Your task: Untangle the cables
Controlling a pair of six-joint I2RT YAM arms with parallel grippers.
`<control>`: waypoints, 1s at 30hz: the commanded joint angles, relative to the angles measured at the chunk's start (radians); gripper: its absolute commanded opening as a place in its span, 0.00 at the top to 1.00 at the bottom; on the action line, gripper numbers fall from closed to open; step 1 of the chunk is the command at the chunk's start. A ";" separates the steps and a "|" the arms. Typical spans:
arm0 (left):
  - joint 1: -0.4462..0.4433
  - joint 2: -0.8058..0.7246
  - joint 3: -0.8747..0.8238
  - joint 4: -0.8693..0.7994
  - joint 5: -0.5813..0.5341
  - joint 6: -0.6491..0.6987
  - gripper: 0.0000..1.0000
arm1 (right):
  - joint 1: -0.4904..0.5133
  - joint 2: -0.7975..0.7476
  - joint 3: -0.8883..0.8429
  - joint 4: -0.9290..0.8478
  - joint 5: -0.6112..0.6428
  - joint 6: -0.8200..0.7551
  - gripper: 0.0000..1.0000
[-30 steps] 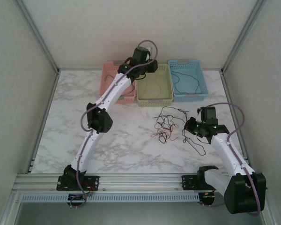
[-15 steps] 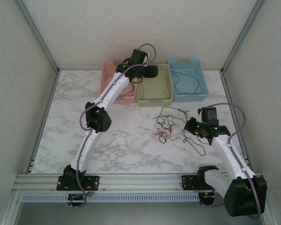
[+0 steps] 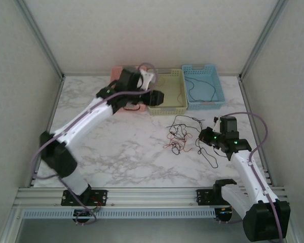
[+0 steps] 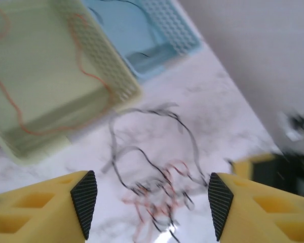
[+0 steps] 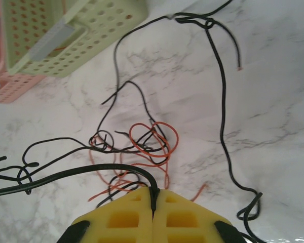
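Observation:
The tangle's bunched loops are for my left gripper to grab next, so that it can pull the cables apart. The black cable is left to my right gripper.
The cables (image 3: 178,135) lie in a loose black and red-orange tangle on the marble table, in front of the baskets. My right gripper (image 3: 205,137) sits at the tangle's right edge, shut on a black cable (image 5: 91,172) that runs out leftward from between the yellow fingers (image 5: 153,195). Red-orange loops (image 5: 154,142) lie just beyond those fingertips. My left gripper (image 3: 156,97) hovers at the green basket's front left corner, open, nothing between its pads (image 4: 152,202). In its view, blurred, the tangle (image 4: 162,187) lies below and ahead.
Three baskets stand at the back: pink (image 3: 116,71), mostly behind my left arm, green (image 3: 167,109) with an orange wire (image 4: 20,121) inside, and blue (image 3: 205,105) holding a black wire (image 3: 195,88). A long black strand (image 5: 223,116) trails to the right of the tangle.
My left arm has swung back off the baskets, its elbow dropping far left, and its gripper has risen toward the green basket's front with jaws opened wider. The right arm barely moved.

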 commanded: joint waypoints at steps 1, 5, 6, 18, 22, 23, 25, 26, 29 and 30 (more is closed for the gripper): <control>-0.050 -0.160 -0.231 0.212 0.090 0.005 0.37 | 0.031 -0.019 -0.020 0.052 -0.119 -0.002 1.00; -0.101 -0.327 -0.429 0.205 0.057 0.024 0.34 | 0.086 -0.034 -0.015 0.076 -0.159 -0.003 1.00; -0.102 -0.357 -0.463 0.205 0.047 0.018 0.34 | 0.095 -0.036 -0.012 0.076 -0.159 -0.003 1.00; -0.159 -0.520 -0.903 0.718 0.022 0.133 0.30 | 0.156 -0.056 0.088 0.009 -0.182 0.059 1.00; -0.203 -0.435 -0.961 0.852 -0.032 0.255 0.30 | 0.158 -0.058 0.099 0.001 -0.195 0.077 1.00; -0.208 -0.411 -0.966 0.884 -0.038 0.276 0.30 | 0.157 -0.061 0.101 -0.002 -0.202 0.082 1.00; -0.210 -0.364 -0.954 0.931 -0.034 0.298 0.30 | 0.158 -0.063 0.112 -0.013 -0.212 0.081 1.00; -0.213 -0.341 -0.944 0.948 -0.029 0.304 0.30 | 0.157 -0.064 0.116 -0.019 -0.214 0.080 1.00; -0.222 -0.266 -0.907 1.004 -0.011 0.316 0.30 | 0.158 -0.067 0.122 -0.029 -0.217 0.082 1.00; -0.225 -0.239 -0.892 1.017 -0.007 0.322 0.31 | 0.158 -0.068 0.121 -0.028 -0.220 0.087 1.00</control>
